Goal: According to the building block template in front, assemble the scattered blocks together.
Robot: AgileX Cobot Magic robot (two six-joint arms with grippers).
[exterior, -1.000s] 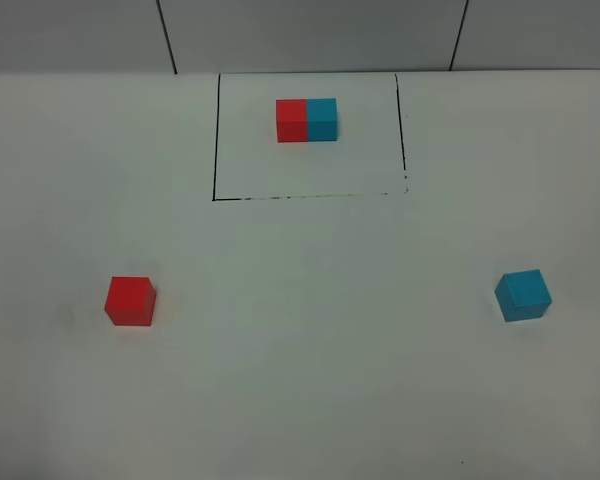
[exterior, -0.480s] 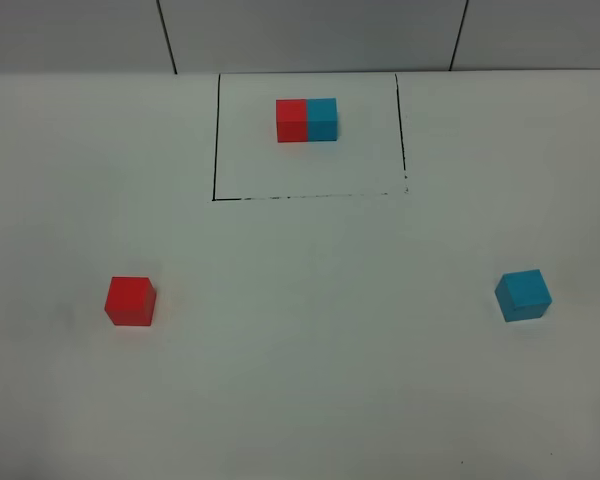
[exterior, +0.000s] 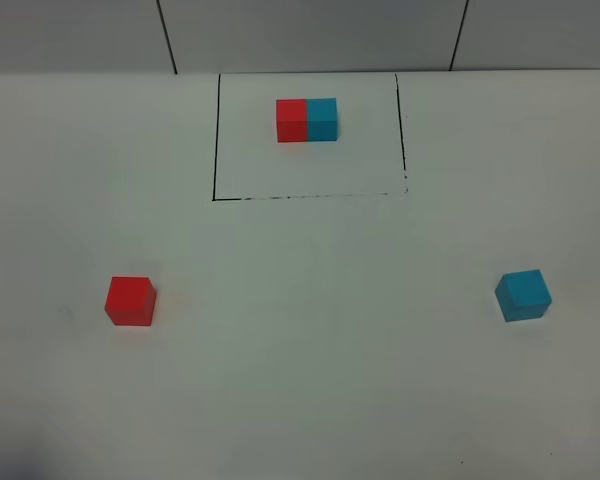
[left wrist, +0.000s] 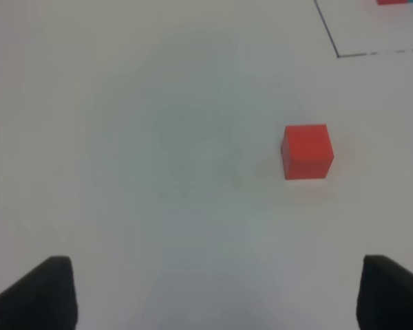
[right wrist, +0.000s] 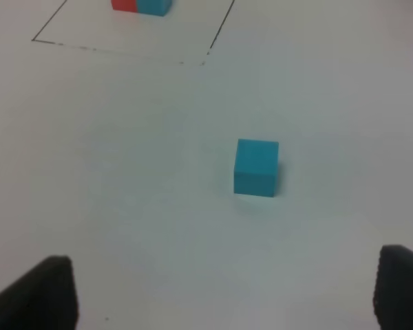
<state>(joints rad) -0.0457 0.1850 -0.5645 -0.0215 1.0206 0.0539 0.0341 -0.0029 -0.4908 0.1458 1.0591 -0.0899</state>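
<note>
The loose red cube (exterior: 130, 301) is the next thing for my left gripper to grab, by its opposite sides, to rebuild the red and cyan-blue template (exterior: 306, 120).
The template (exterior: 306, 120) is a red and cyan-blue bar inside a thin black drawn rectangle at the far middle of the white table; its edge also shows in the right wrist view (right wrist: 141, 6). The loose red cube (exterior: 130, 301) sits at the left, also in the left wrist view (left wrist: 307, 151). The loose cyan-blue cube (exterior: 523, 295) sits at the right, also in the right wrist view (right wrist: 256, 167). My left gripper (left wrist: 213, 295) is open and empty, well short of the red cube. My right gripper (right wrist: 224, 295) is open and empty, short of the blue cube. Neither gripper shows in the exterior view.
The white table (exterior: 310, 340) carries the black drawn rectangle (exterior: 214, 150). A grey wall with two dark seams (exterior: 166, 35) runs along the back edge.
</note>
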